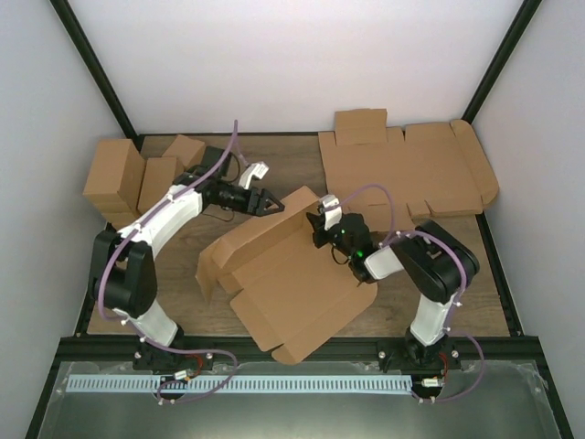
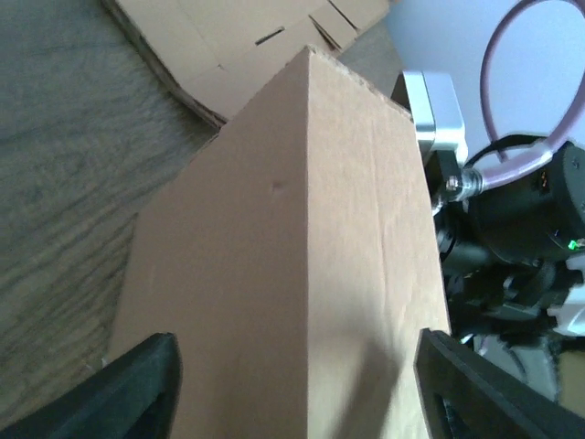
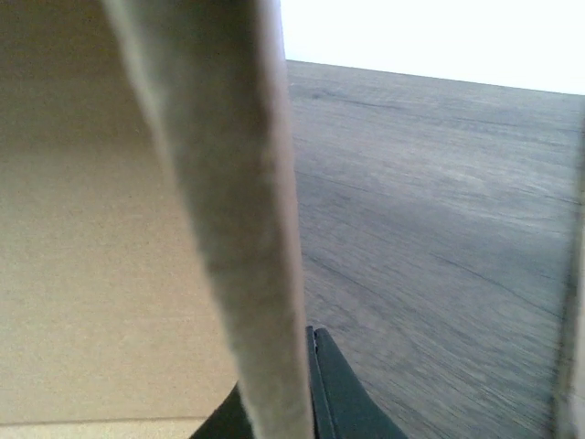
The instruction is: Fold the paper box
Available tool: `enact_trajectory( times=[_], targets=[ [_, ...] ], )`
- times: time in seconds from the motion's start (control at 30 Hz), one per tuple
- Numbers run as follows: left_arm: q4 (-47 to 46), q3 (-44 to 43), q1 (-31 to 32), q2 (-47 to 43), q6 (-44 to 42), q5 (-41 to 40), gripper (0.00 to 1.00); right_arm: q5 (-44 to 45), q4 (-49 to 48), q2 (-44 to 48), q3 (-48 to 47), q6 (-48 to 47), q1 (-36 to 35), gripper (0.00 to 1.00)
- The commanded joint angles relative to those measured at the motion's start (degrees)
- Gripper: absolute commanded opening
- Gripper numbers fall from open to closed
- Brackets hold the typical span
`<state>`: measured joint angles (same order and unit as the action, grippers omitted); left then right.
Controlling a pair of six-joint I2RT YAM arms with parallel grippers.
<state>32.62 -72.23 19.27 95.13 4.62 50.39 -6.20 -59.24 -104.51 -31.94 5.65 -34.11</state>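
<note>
The robot's right gripper is closed on the edge of the raised panel. The paper box [image 1: 292,283] would come up with it by that panel if the right gripper lifted now.
The paper box [image 1: 292,283] lies partly folded mid-table, its far panel raised into a ridge. My left gripper [image 1: 274,207] is open at the raised panel's far left side. In the left wrist view its fingers [image 2: 137,389] stand wide apart, with the box's folded corner [image 2: 311,229] between and ahead of them; I cannot tell whether they touch it. My right gripper [image 1: 320,224] is shut on the raised panel's right edge. In the right wrist view the cardboard edge [image 3: 238,183] runs down into the closed jaws of that gripper [image 3: 292,393].
A wider flat cardboard sheet [image 1: 407,169] lies at the back right and also shows in the left wrist view [image 2: 238,37]. Small folded cartons [image 1: 114,178] stand at the back left. Black frame posts rise at both back corners.
</note>
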Motion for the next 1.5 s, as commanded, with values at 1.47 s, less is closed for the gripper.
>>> enact_trajectory(
  times=[1.47],
  targets=[
    [12.90,4.03,0.41,-52.20,15.94,-38.61,1.00,28.78,37.00,40.20,0.22,47.26,7.00,0.01]
  ],
)
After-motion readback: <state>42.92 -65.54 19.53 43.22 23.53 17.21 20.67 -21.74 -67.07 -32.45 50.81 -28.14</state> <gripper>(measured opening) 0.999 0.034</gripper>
